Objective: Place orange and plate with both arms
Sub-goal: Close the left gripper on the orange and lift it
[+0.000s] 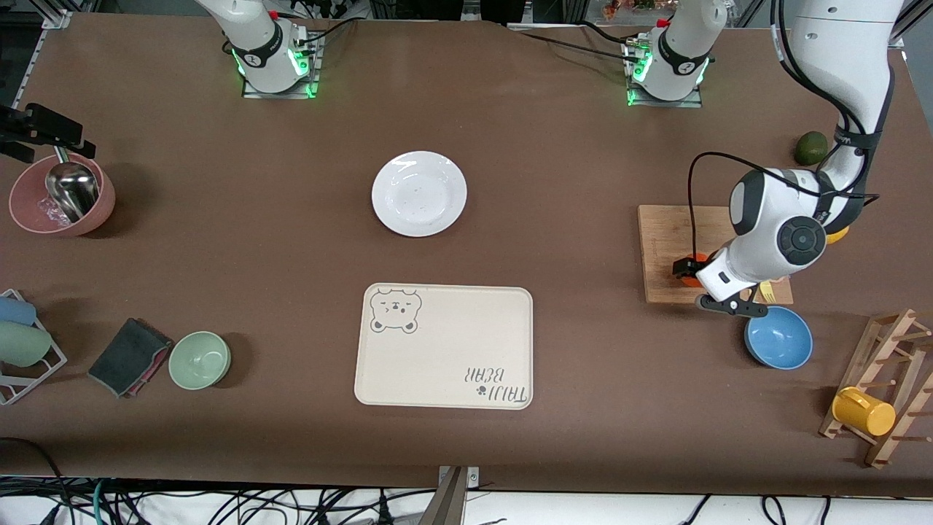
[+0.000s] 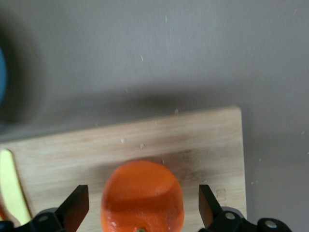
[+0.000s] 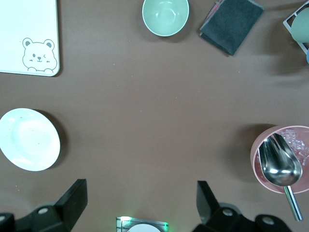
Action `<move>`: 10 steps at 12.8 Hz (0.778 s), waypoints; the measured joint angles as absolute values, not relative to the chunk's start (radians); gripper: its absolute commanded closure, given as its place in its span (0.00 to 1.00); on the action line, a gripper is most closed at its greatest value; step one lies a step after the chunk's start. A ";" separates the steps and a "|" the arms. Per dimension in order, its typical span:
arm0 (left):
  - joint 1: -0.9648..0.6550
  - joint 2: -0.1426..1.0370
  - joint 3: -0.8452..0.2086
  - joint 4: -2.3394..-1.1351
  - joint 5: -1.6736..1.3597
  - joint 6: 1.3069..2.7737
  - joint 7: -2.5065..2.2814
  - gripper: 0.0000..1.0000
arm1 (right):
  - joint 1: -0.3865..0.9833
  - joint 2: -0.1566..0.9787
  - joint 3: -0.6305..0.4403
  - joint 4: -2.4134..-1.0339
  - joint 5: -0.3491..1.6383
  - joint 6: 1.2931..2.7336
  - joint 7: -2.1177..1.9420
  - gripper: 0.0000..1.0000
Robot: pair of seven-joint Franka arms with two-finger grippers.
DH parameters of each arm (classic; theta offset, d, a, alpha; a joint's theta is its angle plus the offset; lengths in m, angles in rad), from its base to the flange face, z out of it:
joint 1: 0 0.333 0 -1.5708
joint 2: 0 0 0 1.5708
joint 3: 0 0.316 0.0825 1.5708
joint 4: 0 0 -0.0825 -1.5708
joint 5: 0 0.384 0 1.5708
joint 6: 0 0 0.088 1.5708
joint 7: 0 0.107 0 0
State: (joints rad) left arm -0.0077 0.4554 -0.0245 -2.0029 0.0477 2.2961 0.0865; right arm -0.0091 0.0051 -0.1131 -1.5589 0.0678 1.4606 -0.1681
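The orange point(image 1: 697, 258) needs to go on the white plate point(image 1: 419, 193), so my left gripper should next grab the orange by its round sides.
The orange point(image 1: 697, 258) sits on a wooden cutting board point(image 1: 662, 248) toward the left arm's end of the table. My left gripper point(image 1: 689, 270) is low over the board and open. In the left wrist view its fingers point(image 2: 77, 203) stand on either side of the orange point(image 2: 142, 198), with a gap on each side. The white plate point(image 1: 419, 193) lies mid-table, farther from the front camera than the bear tray point(image 1: 444, 355). My right gripper point(image 3: 140, 195) is open and empty, high over the table near its base, at the edge of the front view. Its camera sees the plate point(image 3: 29, 139) below.
A blue bowl point(image 1: 778, 347) sits just nearer than the board, with a yellow fruit point(image 1: 837, 235) and a green avocado point(image 1: 811, 148) farther back, to the right of the board. A rack with a yellow cup point(image 1: 864, 412) stands at that end. A pink bowl with a scoop point(image 1: 25, 211), a green bowl point(image 1: 200, 359) and a dark cloth point(image 1: 130, 357) lie toward the right arm's end.
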 measured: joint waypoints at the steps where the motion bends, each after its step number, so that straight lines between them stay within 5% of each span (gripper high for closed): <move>1: -0.008 0.461 -0.025 -2.017 0.048 2.283 0.086 0.00 | -0.009 0.005 -0.113 -1.559 0.068 1.461 -0.168 0.00; 3: -0.008 0.482 -0.025 -2.026 0.048 2.246 0.086 0.08 | -0.009 0.005 -0.112 -1.559 0.068 1.461 -0.168 0.00; 5: -0.009 0.501 -0.025 -2.026 0.048 2.236 0.086 0.75 | -0.009 0.005 -0.112 -1.559 0.068 1.461 -0.168 0.00; 6: -0.011 0.506 -0.025 -2.026 0.048 2.236 0.086 0.86 | -0.009 0.005 -0.112 -1.559 0.068 1.461 -0.168 0.00; 8: -0.012 0.506 -0.025 -2.013 0.048 2.221 0.086 1.00 | -0.009 0.005 -0.112 -1.559 0.068 1.461 -0.168 0.00; 10: -0.019 0.505 -0.030 -1.971 0.048 2.157 0.073 1.00 | -0.009 0.005 -0.112 -1.559 0.068 1.461 -0.168 0.00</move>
